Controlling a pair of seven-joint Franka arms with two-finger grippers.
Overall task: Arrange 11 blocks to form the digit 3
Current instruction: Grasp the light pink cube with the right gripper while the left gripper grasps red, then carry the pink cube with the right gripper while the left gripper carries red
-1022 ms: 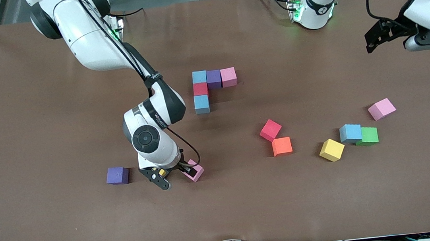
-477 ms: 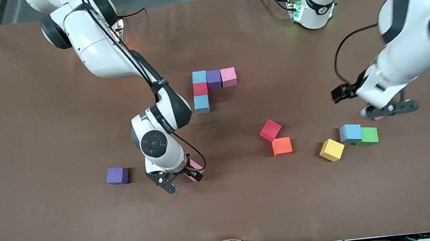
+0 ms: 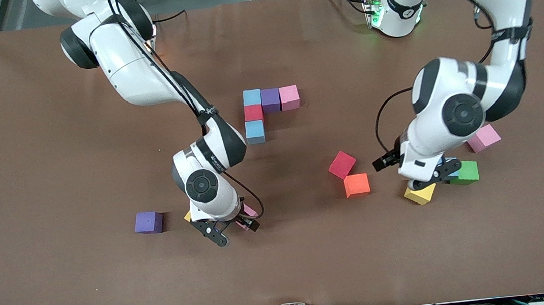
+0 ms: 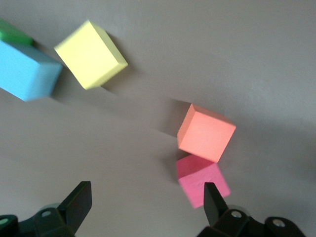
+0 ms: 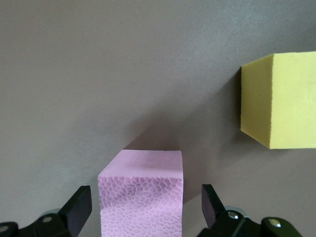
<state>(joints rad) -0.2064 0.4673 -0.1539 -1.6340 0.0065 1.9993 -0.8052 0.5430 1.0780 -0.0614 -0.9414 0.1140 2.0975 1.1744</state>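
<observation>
The fingers of my right gripper are low on either side of the pink block. They would hold the block if they closed now, so it is time to close.
My right gripper (image 3: 234,230) is low at the table near the front camera. It stands open around a pink block (image 5: 142,195), with a gap at each finger. A yellow block (image 5: 281,98) and a purple block (image 3: 148,222) lie beside it. The started digit 3 (image 3: 262,108) is five touching cubes: blue, purple and pink in a row, then red and blue. My left gripper (image 3: 437,175) hangs open with nothing in it over a yellow block (image 4: 91,54) and a blue block (image 4: 27,71). An orange block (image 3: 357,185) and a red block (image 3: 342,164) lie close by.
A green cube (image 3: 466,172) touches the blue block, toward the left arm's end. A second pink block (image 3: 483,138) lies farther from the front camera than the green cube. The left arm's forearm covers most of the blue block in the front view.
The left arm has swung in from its end of the table and come down over the yellow and blue blocks. The right gripper has shifted slightly around the pink block.
</observation>
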